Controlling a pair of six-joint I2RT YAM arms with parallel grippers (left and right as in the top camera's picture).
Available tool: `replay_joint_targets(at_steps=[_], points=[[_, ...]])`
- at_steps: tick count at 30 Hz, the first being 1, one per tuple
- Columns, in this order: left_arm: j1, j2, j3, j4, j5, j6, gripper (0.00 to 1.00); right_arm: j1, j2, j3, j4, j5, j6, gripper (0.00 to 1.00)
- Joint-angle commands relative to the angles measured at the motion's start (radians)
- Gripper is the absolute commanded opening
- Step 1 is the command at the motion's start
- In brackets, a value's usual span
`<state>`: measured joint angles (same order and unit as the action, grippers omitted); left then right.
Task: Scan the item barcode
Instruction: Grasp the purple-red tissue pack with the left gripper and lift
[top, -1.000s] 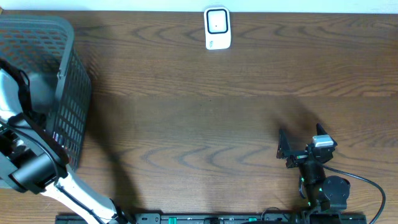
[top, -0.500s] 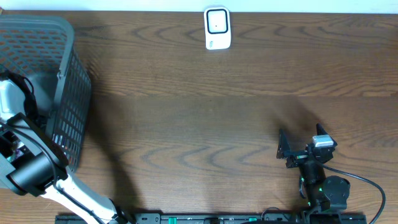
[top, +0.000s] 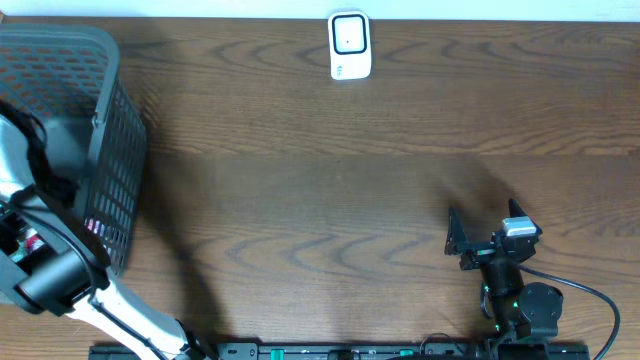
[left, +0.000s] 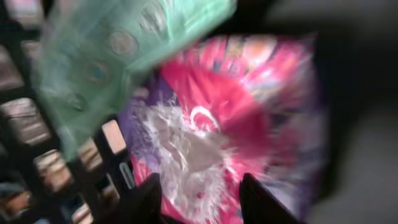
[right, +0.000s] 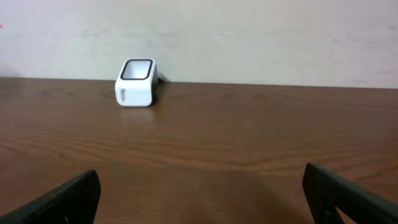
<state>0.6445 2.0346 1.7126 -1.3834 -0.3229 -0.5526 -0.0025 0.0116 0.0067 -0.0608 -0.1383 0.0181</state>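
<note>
I need to grab the pink and purple packet by its edge with my left gripper next. The packet's broad sides then stay uncovered for the barcode scan.
The item is a pink and purple packet lying inside the dark mesh basket at the table's left edge. My left gripper reaches down into the basket, its two dark fingers still apart at the packet's lower edge; the view is blurred. A pale green packet overlaps the pink one at the upper left. The white barcode scanner stands at the far middle of the table, also seen in the right wrist view. My right gripper rests open near the front right, with nothing between its fingers.
The left arm leans over the basket's near side and hides much of its inside. Bare wooden tabletop stretches between the basket, the scanner and the right arm's base. A pale wall rises behind the scanner.
The left gripper is still open over the pink packet inside the basket, and the left arm has shifted slightly. The right arm has stayed still.
</note>
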Motion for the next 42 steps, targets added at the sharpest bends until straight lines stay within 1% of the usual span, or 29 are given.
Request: replay_joint_targets(at_steps=[1,2,3,6,8,12,13,15,16,20,25,27,28,29,31,33,35,37,38,42], points=[[0.0,-0.118,0.068,0.009,0.041,0.018,0.69,-0.003,-0.006,-0.001,-0.004,-0.002,0.011,0.99],[0.0,-0.135,0.068,0.021,0.06,0.018,0.88,-0.003,-0.006,-0.001,-0.004,-0.002,0.011,0.99],[0.0,-0.152,0.068,0.035,0.085,0.018,0.98,-0.003,-0.006,-0.001,-0.004,-0.002,0.011,0.99],[-0.001,-0.167,0.066,0.046,0.158,0.018,0.99,-0.003,-0.006,-0.001,-0.004,-0.002,0.011,0.99],[-0.002,-0.164,0.049,0.054,0.167,0.018,0.99,-0.003,-0.006,-0.001,-0.004,-0.002,0.011,0.99],[-0.002,-0.164,-0.068,0.138,0.166,0.019,1.0,-0.003,-0.006,-0.001,-0.004,-0.002,0.011,0.99],[-0.002,-0.164,-0.1,0.163,0.166,0.019,0.98,-0.003,-0.006,-0.001,-0.004,-0.002,0.011,0.99],[-0.002,-0.164,-0.16,0.207,0.166,0.019,0.98,-0.003,-0.006,-0.001,-0.004,-0.002,0.011,0.99],[-0.002,-0.163,-0.205,0.238,0.156,0.018,0.98,-0.003,-0.006,-0.001,-0.004,-0.002,0.011,0.99],[0.0,-0.163,-0.291,0.298,0.138,0.017,0.98,-0.003,-0.006,-0.001,-0.004,-0.002,0.011,0.99],[0.0,-0.163,-0.354,0.321,0.063,0.017,0.98,-0.003,-0.006,-0.001,-0.004,-0.002,0.011,0.99],[0.0,-0.163,-0.374,0.324,0.056,0.016,0.99,-0.003,-0.006,-0.001,-0.004,-0.002,0.011,0.99],[0.0,-0.163,-0.381,0.324,0.056,0.013,0.95,-0.003,-0.006,-0.001,-0.004,-0.002,0.011,0.99],[0.0,-0.163,-0.385,0.324,0.056,0.013,0.86,-0.003,-0.006,-0.001,-0.004,-0.002,0.011,0.99],[0.0,-0.163,-0.387,0.322,0.056,0.014,0.58,-0.003,-0.006,-0.001,-0.004,-0.002,0.011,0.99],[0.0,-0.165,-0.386,0.315,0.056,0.016,0.48,-0.003,-0.006,-0.001,-0.004,-0.002,0.011,0.99],[0.0,-0.169,-0.382,0.306,0.056,0.026,0.32,-0.003,-0.006,-0.001,-0.004,-0.002,0.011,0.99],[0.0,-0.171,-0.36,0.28,0.056,0.026,0.13,-0.003,-0.006,-0.001,-0.004,-0.002,0.011,0.99],[0.0,-0.173,-0.342,0.261,0.056,0.026,0.08,-0.003,-0.006,-0.001,-0.004,-0.002,0.011,0.99],[0.0,-0.198,-0.239,0.174,0.056,0.025,0.07,-0.003,-0.006,-0.001,-0.004,-0.002,0.011,0.99]])
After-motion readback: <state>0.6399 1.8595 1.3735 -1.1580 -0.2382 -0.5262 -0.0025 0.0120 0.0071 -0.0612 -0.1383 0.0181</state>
